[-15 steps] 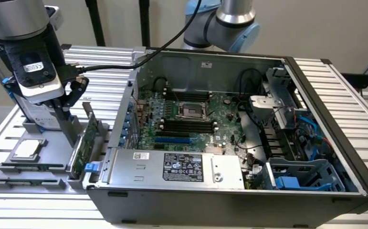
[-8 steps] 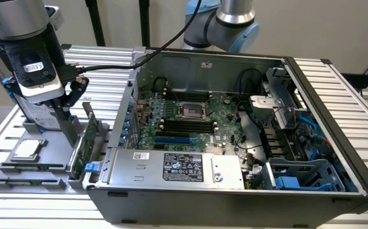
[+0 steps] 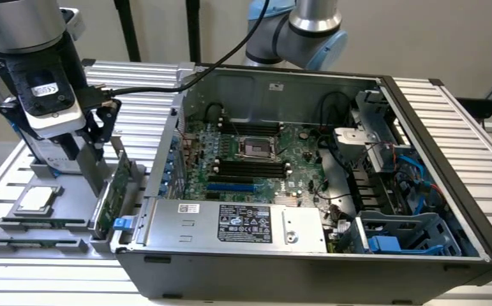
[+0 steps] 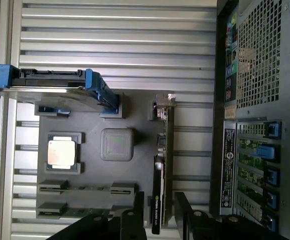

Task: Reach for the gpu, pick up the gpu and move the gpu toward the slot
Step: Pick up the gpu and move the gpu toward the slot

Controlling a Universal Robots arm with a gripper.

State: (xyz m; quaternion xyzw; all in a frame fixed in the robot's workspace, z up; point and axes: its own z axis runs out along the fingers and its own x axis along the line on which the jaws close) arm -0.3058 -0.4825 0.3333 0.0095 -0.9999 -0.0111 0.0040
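I will grab the GPU next by its upper edge (image 3: 121,171) to move it toward the slot. That edge stands free above the grey holder around the GPU's lower side.
The gpu (image 3: 112,194) (image 4: 163,165) is a thin green card that stands on edge in a grey parts holder (image 3: 24,245) (image 4: 140,131), just outside the computer case's wall. Its silver bracket end (image 4: 163,102) points away from my fingers. My gripper (image 3: 80,160) (image 4: 160,216) hovers over the card's other end. It is open, with one dark finger (image 4: 139,212) on each side of the card's edge, and I see no contact. The blue expansion slot (image 3: 228,188) lies on the motherboard inside the case.
The open computer case (image 3: 314,275) (image 4: 264,75) lies on the ribbed metal table. In the holder also sit a square silver CPU (image 3: 39,199) (image 4: 61,152), a hard drive with blue rails (image 4: 55,90) and memory sticks (image 4: 85,189). My own arm's base (image 3: 301,32) stands behind the case.
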